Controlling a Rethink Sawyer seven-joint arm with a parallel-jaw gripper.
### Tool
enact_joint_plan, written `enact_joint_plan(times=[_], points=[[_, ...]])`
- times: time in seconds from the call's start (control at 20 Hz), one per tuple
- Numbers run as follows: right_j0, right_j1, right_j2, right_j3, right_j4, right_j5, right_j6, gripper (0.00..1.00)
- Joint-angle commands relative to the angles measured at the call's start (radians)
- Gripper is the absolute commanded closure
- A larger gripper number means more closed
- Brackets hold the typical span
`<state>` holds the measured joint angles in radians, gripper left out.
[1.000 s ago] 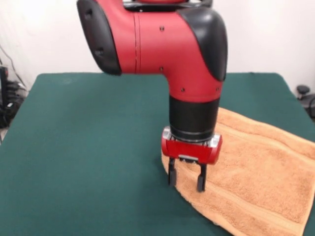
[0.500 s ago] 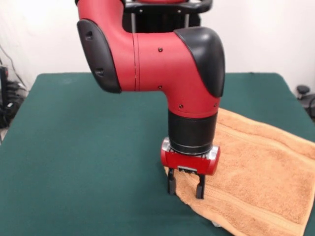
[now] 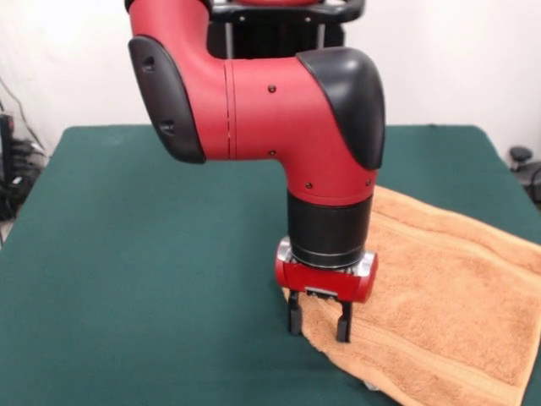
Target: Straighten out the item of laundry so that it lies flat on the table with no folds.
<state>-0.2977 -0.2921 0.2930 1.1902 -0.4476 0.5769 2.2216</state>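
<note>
Next, my gripper takes hold of the towel [image 3: 439, 304] by its edge [image 3: 318, 337] beside the woven stripe band, to straighten it flat.
The orange-tan terry towel [image 3: 439, 304] lies spread on the right side of the dark green table [image 3: 144, 254], running from behind the arm to the front right corner; woven stripe bands show near its front edge. My gripper [image 3: 319, 321] points straight down at the towel's left edge, its fingers [image 3: 294, 317] apart with the towel's edge between them, tips at or just above the cloth. The fingers stand open. The arm hides part of the towel's far left end.
The red and black arm [image 3: 279, 101] fills the upper middle of the view. Cables and dark gear [image 3: 13, 178] sit off the table's left edge. A dark object [image 3: 524, 165] stands past the right edge.
The gripper has come down a little and shifted slightly left onto the towel's left edge over the last second; its fingers are still as wide open. The towel has hardly moved.
</note>
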Motion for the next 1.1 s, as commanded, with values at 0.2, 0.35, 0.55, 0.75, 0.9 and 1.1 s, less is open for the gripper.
enact_joint_plan(times=[0.2,0.35,0.55,0.75,0.9,1.1], points=[[0.003,0.133,0.126,0.006,-0.08,-0.004,-0.262,0.0],[-0.003,0.134,0.131,0.007,-0.079,-0.007,-0.263,1.0],[-0.009,0.134,0.136,0.012,-0.08,-0.015,-0.257,1.0],[-0.004,0.133,0.133,-0.004,-0.076,0.018,-0.265,1.0],[-0.004,0.131,0.132,-0.002,-0.072,0.022,-0.26,1.0],[0.001,0.126,0.126,-0.005,-0.075,0.037,-0.266,1.0]])
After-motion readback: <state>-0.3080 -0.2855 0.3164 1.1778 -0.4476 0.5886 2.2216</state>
